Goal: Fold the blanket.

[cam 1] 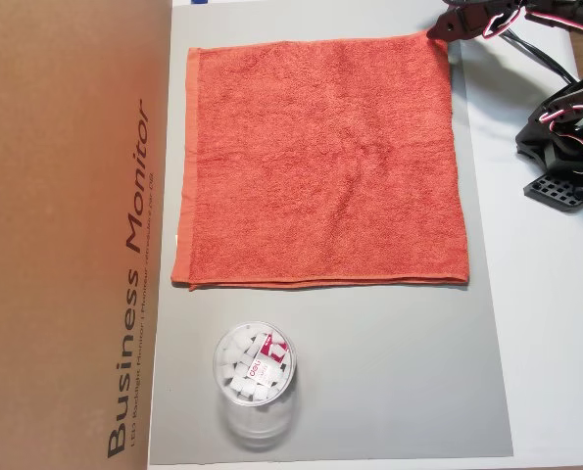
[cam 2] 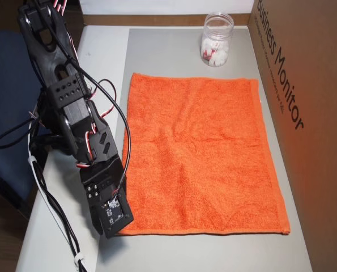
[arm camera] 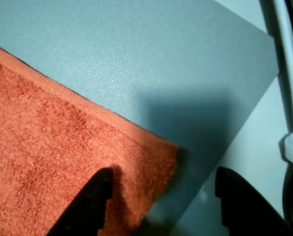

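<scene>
The blanket needs to fold over toward the orange-red cloth's banded hem [cam 1: 189,166]. My gripper should grab its plain unbanded corner [cam 1: 436,43] next.
The orange-red blanket [cam 1: 320,162] lies flat and unfolded on a grey mat [cam 1: 389,372]. It also shows in the other overhead view [cam 2: 202,153]. My gripper [cam 1: 446,29] hangs over the blanket's top right corner in this overhead view, which is the near left corner in the other one [cam 2: 114,226]. In the wrist view the gripper [arm camera: 161,196] is open. One finger [arm camera: 94,196] is over the blanket [arm camera: 48,147] and the other finger [arm camera: 240,201] is off it over the white table, with the corner between them.
A clear plastic cup [cam 1: 254,377] of white pieces stands on the mat beyond the blanket's far edge [cam 2: 216,39]. A brown cardboard box [cam 1: 66,225] walls one side [cam 2: 304,85]. The black arm [cam 2: 66,113] and its cables [arm camera: 291,123] lie on the white table beside the mat.
</scene>
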Motion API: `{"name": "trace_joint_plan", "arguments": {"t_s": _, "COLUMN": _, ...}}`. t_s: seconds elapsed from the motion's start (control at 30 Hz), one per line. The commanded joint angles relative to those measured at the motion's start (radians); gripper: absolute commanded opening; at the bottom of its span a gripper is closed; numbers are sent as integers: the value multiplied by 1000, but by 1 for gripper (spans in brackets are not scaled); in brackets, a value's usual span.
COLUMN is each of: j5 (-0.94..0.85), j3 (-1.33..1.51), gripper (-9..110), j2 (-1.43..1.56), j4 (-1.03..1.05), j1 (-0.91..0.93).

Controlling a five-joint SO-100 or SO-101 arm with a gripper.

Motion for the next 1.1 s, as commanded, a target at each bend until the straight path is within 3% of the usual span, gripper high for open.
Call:
{"name": "trace_joint_plan", "arguments": {"t_s": 0.0, "j5": 3, "j3": -18, "gripper": 22, "j2": -26, "j4": -12, "j1": 2}}
{"name": "trace_joint_plan", "arguments": {"t_s": 0.67, "j5": 5, "j3": 74, "gripper": 21, "j2": -63, "j4": -187, "j1": -25}}
{"name": "trace_joint_plan", "arguments": {"t_s": 1.07, "j5": 3, "j3": 117, "gripper": 5, "j2": -63, "j4": -187, "j1": -26}}
